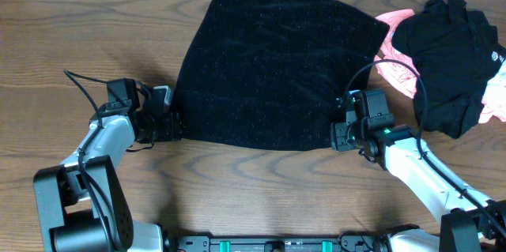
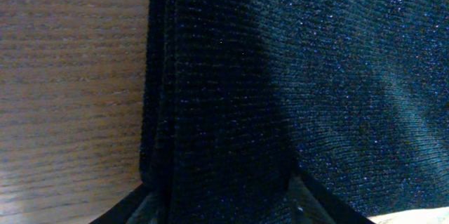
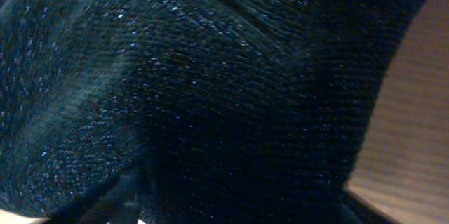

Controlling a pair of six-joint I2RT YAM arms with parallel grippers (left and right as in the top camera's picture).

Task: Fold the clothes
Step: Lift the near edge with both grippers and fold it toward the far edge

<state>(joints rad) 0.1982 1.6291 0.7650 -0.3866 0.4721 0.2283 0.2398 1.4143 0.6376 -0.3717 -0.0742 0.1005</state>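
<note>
My fingers are apart and low on both sides of the garment's layered edge (image 1: 183,134) (image 2: 193,185), with wood beside one finger, so my left gripper should close on the garment.
The clothes (image 1: 277,62) are a black fuzzy knit garment with glittery specks, lying flat in the middle of the table with a straight near edge. My left gripper (image 1: 172,118) is at the garment's near left corner. In the left wrist view the layered fabric (image 2: 231,112) fills the gap between my fingers (image 2: 149,208), which are still open around it. At the near right corner sits my right gripper (image 1: 341,132). The right wrist view shows dark knit (image 3: 210,97) between the fingers (image 3: 119,197), which stand open on either side of it. No buttons show.
A heap of other garments lies at the right edge: a black one (image 1: 451,54) on top of a pink one (image 1: 395,66). Bare wooden table (image 1: 79,31) stretches to the left and along the near side.
</note>
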